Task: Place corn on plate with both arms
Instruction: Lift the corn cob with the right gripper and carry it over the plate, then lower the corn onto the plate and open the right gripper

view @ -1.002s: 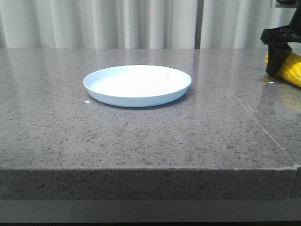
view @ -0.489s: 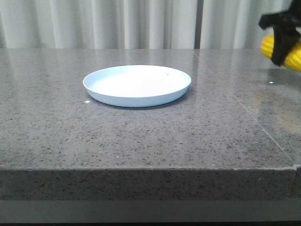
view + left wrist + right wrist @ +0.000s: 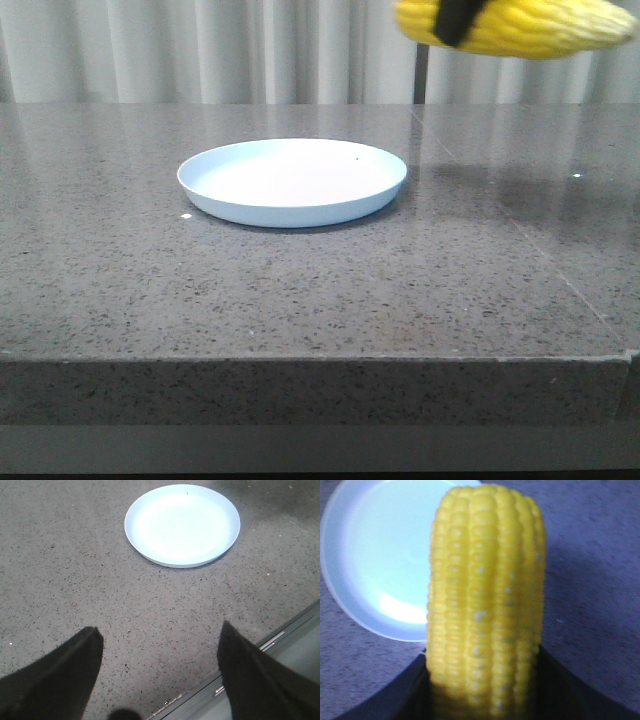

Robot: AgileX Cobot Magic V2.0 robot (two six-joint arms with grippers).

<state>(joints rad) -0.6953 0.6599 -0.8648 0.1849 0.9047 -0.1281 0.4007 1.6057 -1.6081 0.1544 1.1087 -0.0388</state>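
The yellow corn (image 3: 530, 24) is high above and beside the pale blue-white plate (image 3: 292, 181), so my right gripper needs to keep holding the corn and move about 11 cm across, over that plate, and about 8 cm down before it opens to let go.
The pale blue-white plate (image 3: 292, 181) lies on the grey stone table. It also shows in the left wrist view (image 3: 182, 524) and the right wrist view (image 3: 375, 565). The yellow corn (image 3: 530, 24) hangs high above the table, to the right of the plate, lying across with its tip to the right. My right gripper (image 3: 457, 20) is shut on it, only a black finger showing. In the right wrist view the corn (image 3: 485, 600) stands between the two black fingers (image 3: 400, 695). My left gripper (image 3: 160, 645) is open and empty near the table's front edge.
White curtains hang behind the table (image 3: 300, 290). A seam runs across the tabletop on the right (image 3: 520, 230). The table's front edge and a metal strip show beside my left gripper (image 3: 280, 640).
My right gripper has lifted the corn off the table at the far right and carried it up and to the left, toward the plate. The plate has not moved.
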